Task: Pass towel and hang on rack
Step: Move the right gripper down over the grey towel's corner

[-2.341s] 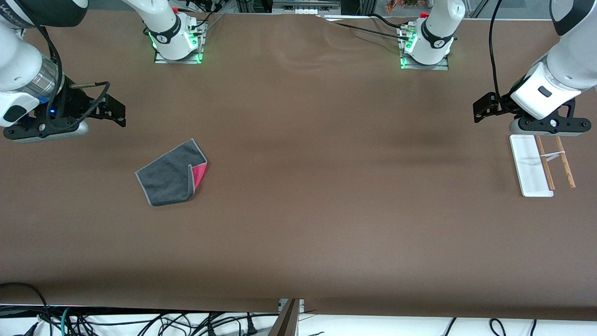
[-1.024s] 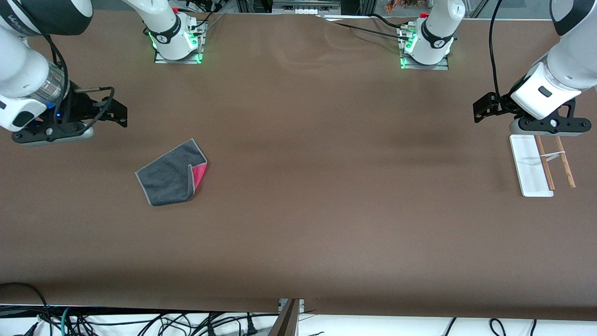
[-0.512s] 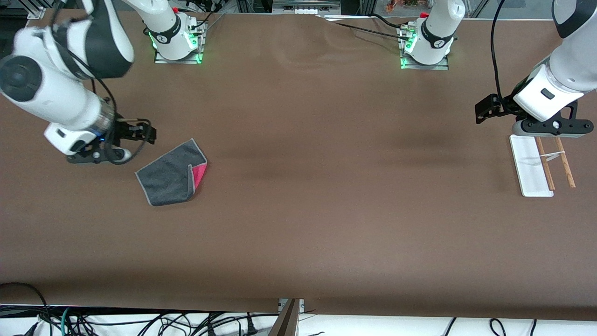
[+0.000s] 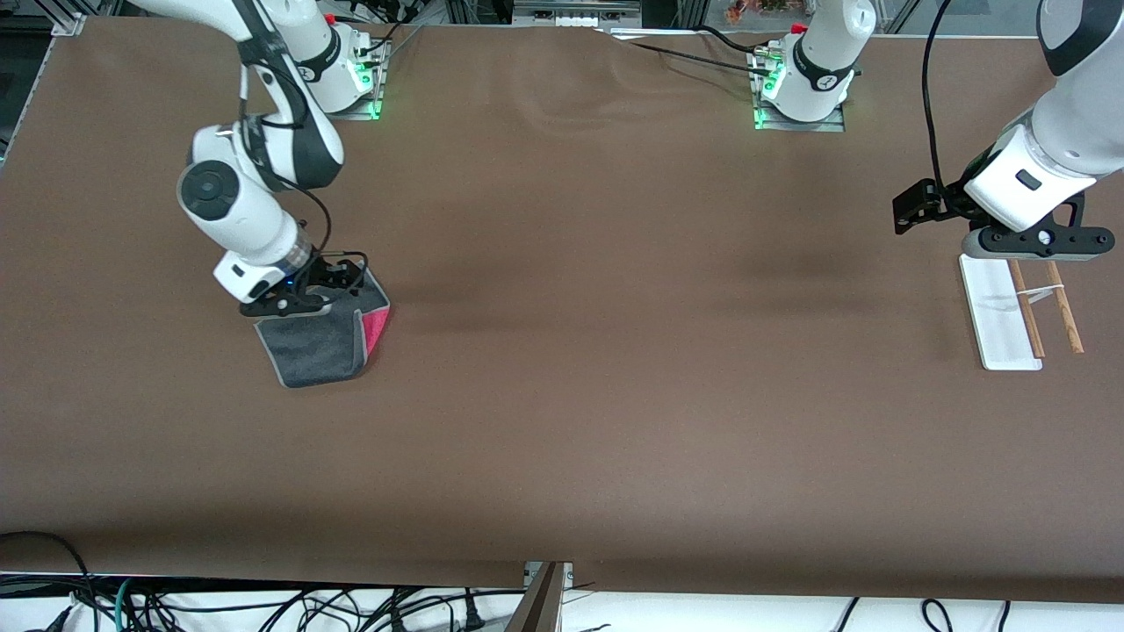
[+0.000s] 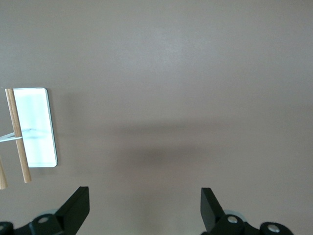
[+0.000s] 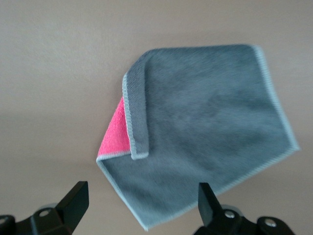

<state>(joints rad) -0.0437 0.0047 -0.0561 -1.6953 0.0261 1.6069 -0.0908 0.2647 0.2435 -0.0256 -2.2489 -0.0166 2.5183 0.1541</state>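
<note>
My right gripper needs to take hold of the towel by its folded corner beside the pink patch next, so that it can pass the towel over for hanging.
The towel [image 4: 318, 344] lies flat toward the right arm's end of the table, dark grey side up. One corner is folded over and shows pink [image 4: 377, 329]. My right gripper [image 4: 303, 303] hangs open low over the towel's edge that is farther from the front camera. In the right wrist view the towel [image 6: 205, 132] fills the middle, and one corner of it lies between the fingers of the open right gripper [image 6: 142, 205]. The rack [image 4: 997, 316], with its white base and two wooden rods [image 4: 1027, 307], stands toward the left arm's end. Above its end waits my left gripper [image 4: 1029, 242], open and holding nothing. The left wrist view shows the left gripper [image 5: 145, 208] with the rack [image 5: 34, 127] off to one side.
Brown table cover [image 4: 615, 351] spreads wide between towel and rack. The two arm bases [image 4: 334, 83] [image 4: 803, 88] stand along the edge farthest from the front camera. Cables [image 4: 263, 606] hang below the edge nearest it.
My right arm has swung in from the table's end and come down over the towel, still open. The left arm has hardly moved. Towel and rack lie where they were.
</note>
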